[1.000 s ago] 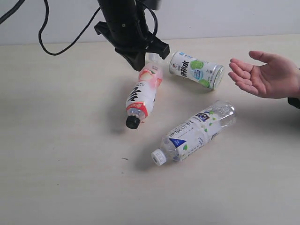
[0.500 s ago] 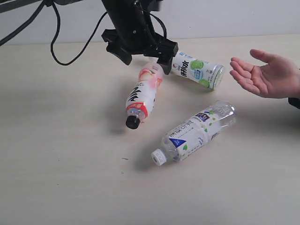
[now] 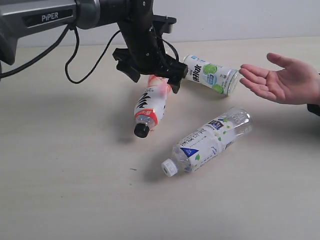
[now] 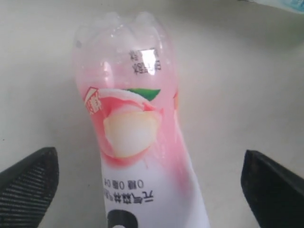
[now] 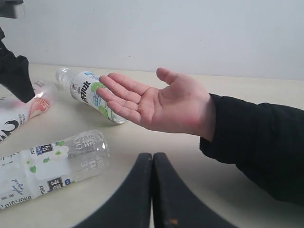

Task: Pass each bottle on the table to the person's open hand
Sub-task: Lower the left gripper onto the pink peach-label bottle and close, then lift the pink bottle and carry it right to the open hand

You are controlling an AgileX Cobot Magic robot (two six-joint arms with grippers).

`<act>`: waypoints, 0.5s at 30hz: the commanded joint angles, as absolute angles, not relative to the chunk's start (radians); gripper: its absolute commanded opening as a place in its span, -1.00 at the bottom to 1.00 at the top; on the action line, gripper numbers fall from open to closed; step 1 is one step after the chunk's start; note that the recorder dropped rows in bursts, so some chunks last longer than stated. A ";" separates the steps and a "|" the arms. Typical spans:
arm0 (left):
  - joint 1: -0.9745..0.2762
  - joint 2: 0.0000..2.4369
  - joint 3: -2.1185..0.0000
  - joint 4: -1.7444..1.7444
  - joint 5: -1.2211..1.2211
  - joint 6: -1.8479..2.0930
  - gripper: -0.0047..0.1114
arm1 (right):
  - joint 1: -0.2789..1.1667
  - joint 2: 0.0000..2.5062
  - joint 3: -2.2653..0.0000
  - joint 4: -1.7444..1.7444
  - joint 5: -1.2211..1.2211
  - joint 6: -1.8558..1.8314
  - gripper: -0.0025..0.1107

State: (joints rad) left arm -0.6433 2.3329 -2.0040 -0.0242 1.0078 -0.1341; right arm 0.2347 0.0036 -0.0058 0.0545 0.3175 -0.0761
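The pink bottle is still below my left gripper's fingertips, so the gripper lowers first, and it is too early to close on the bottle.
Three bottles lie on the table (image 3: 70,180); a fourth does not show. The black-capped bottle with the pink-red label (image 3: 151,102) (image 4: 137,123) lies with its cap toward the front. My left gripper (image 3: 155,82) (image 4: 152,190) is open, one finger on each side of this bottle near its base end, neither touching it. A white-capped, green-labelled bottle (image 3: 210,74) (image 5: 90,90) lies behind, close to the person's open hand (image 3: 282,80) (image 5: 161,104). A white-capped, blue-and-green-labelled bottle (image 3: 207,140) (image 5: 52,161) lies in front. My right gripper (image 5: 153,159) is shut and empty, low in front of the hand.
The left arm (image 3: 45,20) and its black cable (image 3: 75,65) reach in from the upper left. The person's dark sleeve (image 5: 256,142) rests at the right edge. A pale wall (image 3: 240,17) runs behind the table.
My left gripper has come down and turned until its open fingers straddle the pink bottle's base end. The person's hand has shifted slightly left. The bottles have not moved.
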 commanded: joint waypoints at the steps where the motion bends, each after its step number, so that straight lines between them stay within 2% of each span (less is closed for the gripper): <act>1: -0.647 2.353 -2.000 0.016 0.992 -0.161 0.89 | 0.239 0.000 0.000 0.052 0.308 -0.077 -0.96; 15: -0.647 2.403 -2.000 0.018 1.005 -0.157 0.86 | 0.239 0.000 0.000 0.051 0.308 -0.077 -0.96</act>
State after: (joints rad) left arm -0.6433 2.4079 -2.0016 0.0123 0.9952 -0.1531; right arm 0.2347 0.0036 -0.0058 0.0545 0.3175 -0.0761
